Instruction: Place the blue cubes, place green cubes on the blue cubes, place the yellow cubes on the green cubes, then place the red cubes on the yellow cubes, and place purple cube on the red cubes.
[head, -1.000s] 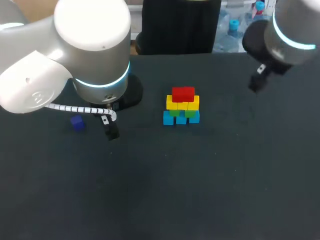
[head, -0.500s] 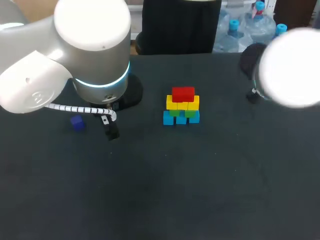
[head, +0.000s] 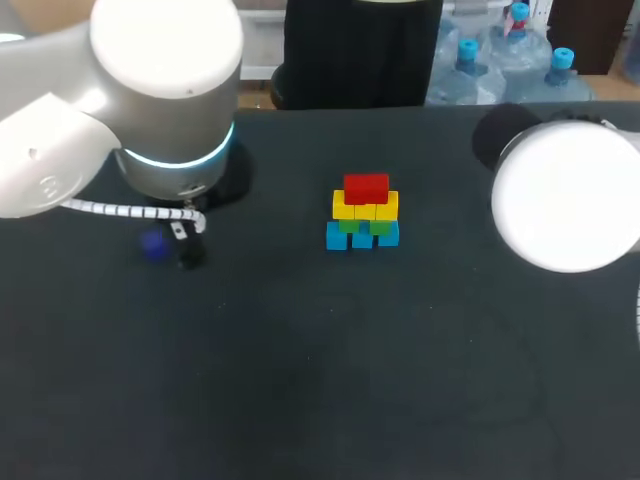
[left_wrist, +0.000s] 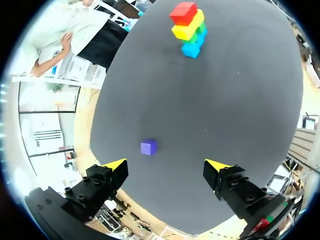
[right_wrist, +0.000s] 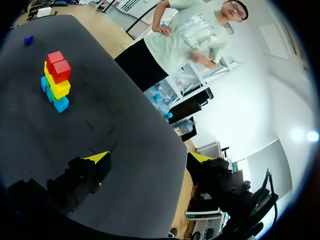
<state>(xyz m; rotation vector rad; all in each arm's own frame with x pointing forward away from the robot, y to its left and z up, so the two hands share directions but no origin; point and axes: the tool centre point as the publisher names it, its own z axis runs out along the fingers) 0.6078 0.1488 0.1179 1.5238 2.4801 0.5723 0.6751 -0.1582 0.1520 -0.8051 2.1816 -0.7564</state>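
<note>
The left gripper grips the purple cube (head: 153, 246) by its two opposite sides next, to top the stack above the red cubes.
A stack stands mid-table: blue cubes (head: 361, 236) at the bottom, green cubes (head: 360, 225), yellow cubes (head: 365, 208) and red cubes (head: 366, 187) on top. The same stack (left_wrist: 189, 27) shows far ahead of my left gripper (left_wrist: 167, 166), which is open. The purple cube (head: 153, 246) lies alone at the table's left; in the left wrist view the purple cube (left_wrist: 148, 147) sits just ahead of the fingers, nearer the left one. My right gripper (right_wrist: 148, 157) is open over the table's right side, far from the stack (right_wrist: 55, 80). The purple cube (right_wrist: 28, 39) shows far beyond it.
My left arm's big joint (head: 165, 90) hangs over the table's back left. My right arm's joint (head: 565, 195) covers the right edge. The dark tabletop (head: 320, 360) carries nothing else.
My left arm has shifted left toward the purple cube. My right arm has swung toward the front, its large joint now filling the right side. The stack and the purple cube have not moved.
</note>
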